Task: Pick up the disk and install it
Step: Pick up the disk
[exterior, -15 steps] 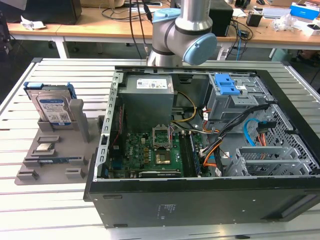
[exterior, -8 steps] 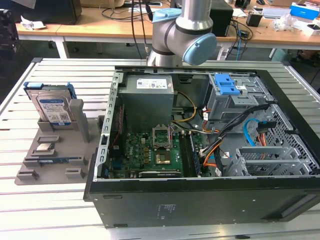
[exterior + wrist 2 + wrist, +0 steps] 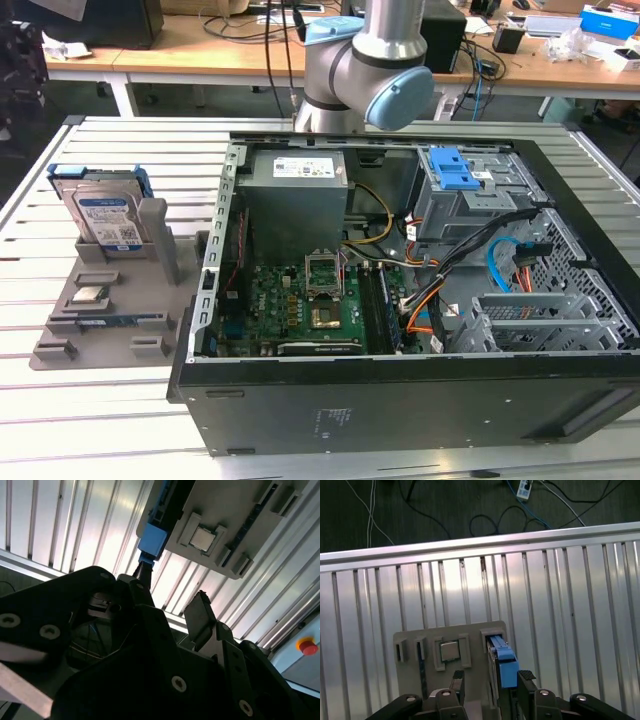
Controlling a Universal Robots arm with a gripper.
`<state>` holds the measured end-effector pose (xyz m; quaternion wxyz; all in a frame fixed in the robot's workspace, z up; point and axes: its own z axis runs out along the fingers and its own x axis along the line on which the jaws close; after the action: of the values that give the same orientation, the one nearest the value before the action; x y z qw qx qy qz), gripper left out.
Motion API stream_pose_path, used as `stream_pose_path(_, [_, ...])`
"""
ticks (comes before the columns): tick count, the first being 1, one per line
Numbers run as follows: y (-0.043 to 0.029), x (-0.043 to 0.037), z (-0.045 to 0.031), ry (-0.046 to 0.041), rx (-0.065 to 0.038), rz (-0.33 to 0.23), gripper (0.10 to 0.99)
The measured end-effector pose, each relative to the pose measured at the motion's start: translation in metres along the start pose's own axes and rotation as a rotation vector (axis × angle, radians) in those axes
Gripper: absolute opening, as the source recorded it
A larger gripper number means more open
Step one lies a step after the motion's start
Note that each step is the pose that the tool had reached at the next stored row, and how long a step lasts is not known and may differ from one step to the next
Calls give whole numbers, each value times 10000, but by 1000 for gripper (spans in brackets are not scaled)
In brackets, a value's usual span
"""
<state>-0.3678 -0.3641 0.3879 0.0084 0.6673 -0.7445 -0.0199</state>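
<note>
My gripper should next grab the disk across its exposed upper end (image 3: 100, 180) to install it, because the sides of the tray's slot close around the disk's lower edge.
The disk (image 3: 105, 215), a silver drive with a white-and-blue label in a blue carrier, stands on edge in a slot of the grey holder tray (image 3: 60, 345) at the exterior view's left. In the first wrist view I look down on the disk's blue edge (image 3: 502, 662) from well above. My gripper (image 3: 491, 680) is open, its two dark fingertips (image 3: 525, 677) on either side of that edge with nothing between them. The second wrist view shows the gripper (image 3: 170, 600) open too, with the blue carrier (image 3: 151, 539) beyond it.
The tray also holds a small square silver chip (image 3: 90, 295) and a thin dark memory stick (image 3: 110, 322). An open computer case (image 3: 400, 400) lies at the middle and right, with a blue-latched drive cage (image 3: 455, 175) inside. The arm (image 3: 360, 70) rises behind it.
</note>
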Motion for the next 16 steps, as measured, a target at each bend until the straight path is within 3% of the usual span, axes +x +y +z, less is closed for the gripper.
stream_pose_path(2, [-20, -7, 10, 6, -1, 0, 541])
stream_pose_path(3, [-107, -35, 57, 15, 0, 1, 541])
stream_pose_path(4, [-154, -45, 130, 19, 1, 1, 541])
stream_pose_path(5, [-215, -53, 287, 26, 1, 1, 541])
stream_pose_path(16, [-255, -59, 423, 31, 1, 2, 541])
